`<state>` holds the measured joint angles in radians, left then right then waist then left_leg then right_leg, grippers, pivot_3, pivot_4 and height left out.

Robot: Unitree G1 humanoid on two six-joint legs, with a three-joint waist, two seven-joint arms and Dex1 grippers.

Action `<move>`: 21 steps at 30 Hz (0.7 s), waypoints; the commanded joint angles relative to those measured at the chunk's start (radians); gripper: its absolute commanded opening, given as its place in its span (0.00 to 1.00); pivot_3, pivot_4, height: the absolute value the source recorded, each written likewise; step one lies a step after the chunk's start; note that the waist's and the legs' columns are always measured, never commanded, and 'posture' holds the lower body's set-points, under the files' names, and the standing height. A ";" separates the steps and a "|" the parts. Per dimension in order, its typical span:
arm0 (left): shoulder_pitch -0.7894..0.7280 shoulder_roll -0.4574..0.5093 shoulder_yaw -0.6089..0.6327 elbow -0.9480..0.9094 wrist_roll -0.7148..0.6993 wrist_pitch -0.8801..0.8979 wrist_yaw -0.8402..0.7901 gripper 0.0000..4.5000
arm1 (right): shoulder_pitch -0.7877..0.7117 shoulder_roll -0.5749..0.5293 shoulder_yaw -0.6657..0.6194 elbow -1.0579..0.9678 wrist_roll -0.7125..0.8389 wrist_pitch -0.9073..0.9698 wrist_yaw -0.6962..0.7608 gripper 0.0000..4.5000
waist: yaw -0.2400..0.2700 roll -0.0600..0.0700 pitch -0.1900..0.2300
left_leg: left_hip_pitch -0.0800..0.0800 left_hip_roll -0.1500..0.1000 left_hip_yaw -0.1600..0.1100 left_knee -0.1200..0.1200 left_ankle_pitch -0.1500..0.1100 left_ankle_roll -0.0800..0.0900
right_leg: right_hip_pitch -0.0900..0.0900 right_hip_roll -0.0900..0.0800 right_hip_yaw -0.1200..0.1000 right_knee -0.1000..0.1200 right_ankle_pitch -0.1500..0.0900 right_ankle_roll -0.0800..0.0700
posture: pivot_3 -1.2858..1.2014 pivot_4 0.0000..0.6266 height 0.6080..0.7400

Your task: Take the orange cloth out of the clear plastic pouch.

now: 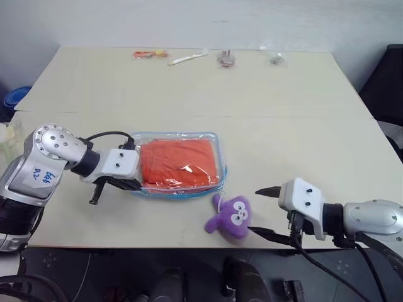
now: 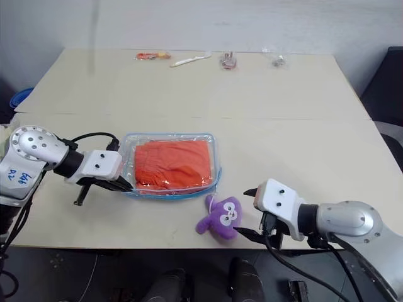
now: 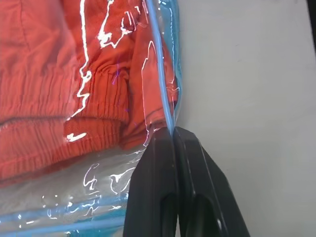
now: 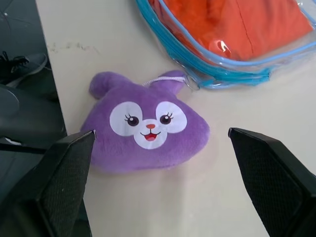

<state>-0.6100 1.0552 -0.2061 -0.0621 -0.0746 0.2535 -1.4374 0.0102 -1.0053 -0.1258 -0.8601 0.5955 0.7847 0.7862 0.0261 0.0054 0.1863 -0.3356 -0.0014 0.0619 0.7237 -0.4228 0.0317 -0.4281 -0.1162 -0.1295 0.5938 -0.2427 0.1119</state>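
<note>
My right gripper needs to help take out the orange cloth (image 1: pixel 176 162). It should grab the pouch's edge (image 1: pixel 216 185) beside the zipper pull next for that, to hold the pouch while my left gripper pulls the zipper open by the purple toy.
The clear plastic pouch (image 1: pixel 182 194) with light blue trim lies flat on the table, near its front. The orange cloth (image 1: pixel 176 162) is folded inside it and shows through the plastic. My left gripper (image 1: pixel 137 186) is at the pouch's left side, shut on its blue-trimmed edge (image 3: pixel 165 106); the left wrist view shows both black fingers pinched together on the trim. My right gripper (image 1: pixel 257 212) stands open near the table's front edge, its fingers spread wide. A purple plush toy (image 4: pixel 148 131) lies just beyond its fingertips, between it and the pouch. That gripper touches neither.
Along the far edge lie an orange-wrapped item (image 1: pixel 150 55), a white utensil (image 1: pixel 187 58) and two small clear packets (image 1: pixel 227 59) (image 1: pixel 276 58). A blue object (image 1: pixel 14 97) sits off the table's left side. The table's front edge is close behind both grippers.
</note>
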 commanded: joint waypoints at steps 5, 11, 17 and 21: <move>0.012 -0.018 0.047 -0.016 -0.027 0.047 0.056 0.29 | 0.001 0.023 0.007 -0.035 0.006 -0.007 -0.024 1.00 | -0.002 0.000 0.000 | 0.000 0.000 0.000 0.000 0.000 0.000 | 0.000 0.000 0.000 0.000 0.000 0.000 | 0.52 0.24 1.00; 0.051 0.027 0.111 -0.049 -0.096 0.094 0.023 0.57 | -0.026 0.029 0.024 -0.003 -0.008 -0.021 -0.024 1.00 | -0.002 0.000 0.000 | 0.000 0.000 0.000 0.000 0.000 0.000 | 0.000 0.000 0.000 0.000 0.000 0.000 | 0.52 0.24 1.00; 0.052 0.114 0.243 -0.073 -0.317 0.273 -0.103 0.57 | -0.186 0.043 0.085 0.094 -0.114 -0.127 -0.019 1.00 | -0.006 0.000 0.000 | 0.000 0.001 0.000 0.000 0.000 0.000 | -0.001 0.000 0.000 0.000 0.000 0.000 | 0.52 0.24 1.00; -0.041 0.109 0.256 -0.088 -0.461 0.420 -0.114 0.57 | -0.295 0.060 0.242 0.248 -0.305 -0.322 0.022 1.00 | -0.002 0.000 0.000 | 0.000 0.000 0.000 -0.001 0.000 0.000 | 0.000 0.000 -0.001 -0.001 0.000 0.000 | 0.52 0.24 1.00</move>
<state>-0.6172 1.1668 0.0290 -0.1156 -0.4790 0.6323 -1.5012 -0.2626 -0.9615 0.0792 -0.6485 0.3591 0.5436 0.7947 0.0241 0.0057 0.1865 -0.3354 -0.0016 0.0617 0.7233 -0.4228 0.0314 -0.4280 -0.1163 -0.1298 0.5931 -0.2429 0.1115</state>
